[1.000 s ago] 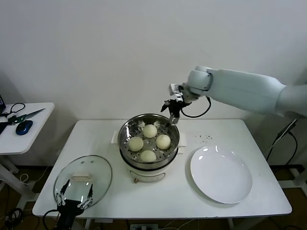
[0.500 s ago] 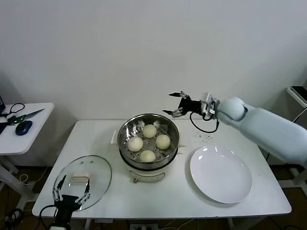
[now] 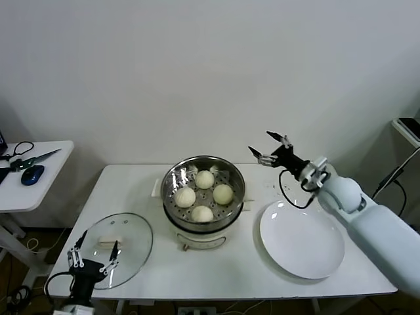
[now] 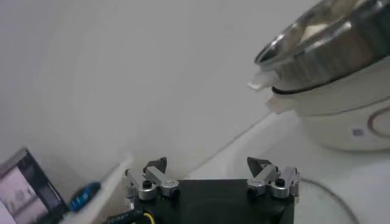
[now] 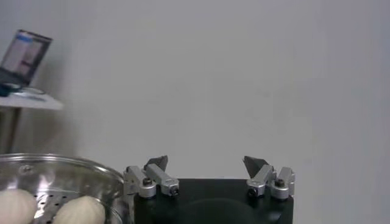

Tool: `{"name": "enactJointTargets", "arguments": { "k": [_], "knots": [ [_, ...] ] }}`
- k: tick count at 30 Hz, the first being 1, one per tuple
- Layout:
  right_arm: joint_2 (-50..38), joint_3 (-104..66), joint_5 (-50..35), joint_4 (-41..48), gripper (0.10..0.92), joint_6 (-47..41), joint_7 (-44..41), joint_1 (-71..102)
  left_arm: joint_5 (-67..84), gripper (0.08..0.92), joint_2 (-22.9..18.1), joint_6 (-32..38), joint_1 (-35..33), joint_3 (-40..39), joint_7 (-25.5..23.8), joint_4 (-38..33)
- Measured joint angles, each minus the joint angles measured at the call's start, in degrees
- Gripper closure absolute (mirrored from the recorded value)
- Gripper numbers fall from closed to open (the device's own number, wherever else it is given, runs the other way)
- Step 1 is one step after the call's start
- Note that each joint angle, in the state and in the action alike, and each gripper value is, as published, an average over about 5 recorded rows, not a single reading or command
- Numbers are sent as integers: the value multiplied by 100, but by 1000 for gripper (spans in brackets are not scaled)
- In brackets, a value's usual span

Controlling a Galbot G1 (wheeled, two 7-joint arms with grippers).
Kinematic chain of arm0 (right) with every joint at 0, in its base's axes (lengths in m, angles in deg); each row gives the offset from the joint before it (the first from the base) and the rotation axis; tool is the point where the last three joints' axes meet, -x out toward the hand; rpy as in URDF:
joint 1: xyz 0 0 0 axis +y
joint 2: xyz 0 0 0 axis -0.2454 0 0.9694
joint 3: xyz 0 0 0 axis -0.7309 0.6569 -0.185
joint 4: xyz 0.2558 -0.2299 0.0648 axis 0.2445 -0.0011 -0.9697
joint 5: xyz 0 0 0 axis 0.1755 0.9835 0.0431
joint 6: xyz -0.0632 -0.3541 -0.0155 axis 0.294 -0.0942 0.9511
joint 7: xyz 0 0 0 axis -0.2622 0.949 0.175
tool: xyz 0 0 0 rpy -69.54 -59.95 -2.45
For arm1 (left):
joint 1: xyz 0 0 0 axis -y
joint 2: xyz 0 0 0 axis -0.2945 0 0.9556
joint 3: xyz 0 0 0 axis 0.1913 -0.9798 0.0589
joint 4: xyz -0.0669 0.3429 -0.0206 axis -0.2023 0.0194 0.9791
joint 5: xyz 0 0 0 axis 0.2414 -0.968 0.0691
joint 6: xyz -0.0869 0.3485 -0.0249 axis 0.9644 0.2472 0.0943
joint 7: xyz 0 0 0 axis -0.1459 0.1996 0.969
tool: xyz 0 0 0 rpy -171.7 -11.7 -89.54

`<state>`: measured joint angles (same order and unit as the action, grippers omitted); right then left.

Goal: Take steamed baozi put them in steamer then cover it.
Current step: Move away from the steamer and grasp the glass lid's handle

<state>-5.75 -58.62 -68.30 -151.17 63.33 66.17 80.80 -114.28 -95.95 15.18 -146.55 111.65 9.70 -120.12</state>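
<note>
The left gripper picks up the glass cover by its white handle point(image 3: 108, 241) next, to cover the steamer.
Several cream-white baozi point(image 3: 204, 179) lie inside the shiny steamer point(image 3: 172, 176) on its white pot base point(image 3: 197, 231) at the table's middle. The glass cover point(image 3: 131, 233), with a white bar handle, lies flat on the table at the front left. My left gripper point(image 3: 96, 248) hovers open and empty at the cover's front edge. In the left wrist view the left gripper point(image 4: 207, 163) faces the wall, with the steamer point(image 4: 329, 36) off to the right. My right gripper point(image 3: 260, 143) is open and empty in the air to the right of the steamer. The right wrist view shows the right gripper point(image 5: 206, 159) beside the steamer rim point(image 5: 61, 163) and two baozi point(image 5: 79, 210).
A flat white plate point(image 3: 302, 239) lies on the table at the right front. A small side table point(image 3: 39, 187) to the left carries scissors point(image 3: 29, 158) and a blue mouse point(image 3: 33, 173). Dark specks point(image 3: 281, 189) dot the table behind the plate.
My right arm has swung from the steamer's back rim out to the right and dropped lower. My left gripper has risen a little and shifted slightly left over the cover's front edge. Both stayed open.
</note>
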Motion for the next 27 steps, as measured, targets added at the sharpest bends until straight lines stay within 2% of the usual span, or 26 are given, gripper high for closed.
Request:
{"name": "enactJointTargets", "arguments": {
  "k": [15,27],
  "knots": [
    [1008,-2403,1081,-634,203,-378,-6,2484,-3850,177,278,-266,209,-149,107,300],
    [1428,-3019,1563,-733,203,-335,-74,3225,-5174,177,345,-244,844,-236,372,1242]
  ]
}}
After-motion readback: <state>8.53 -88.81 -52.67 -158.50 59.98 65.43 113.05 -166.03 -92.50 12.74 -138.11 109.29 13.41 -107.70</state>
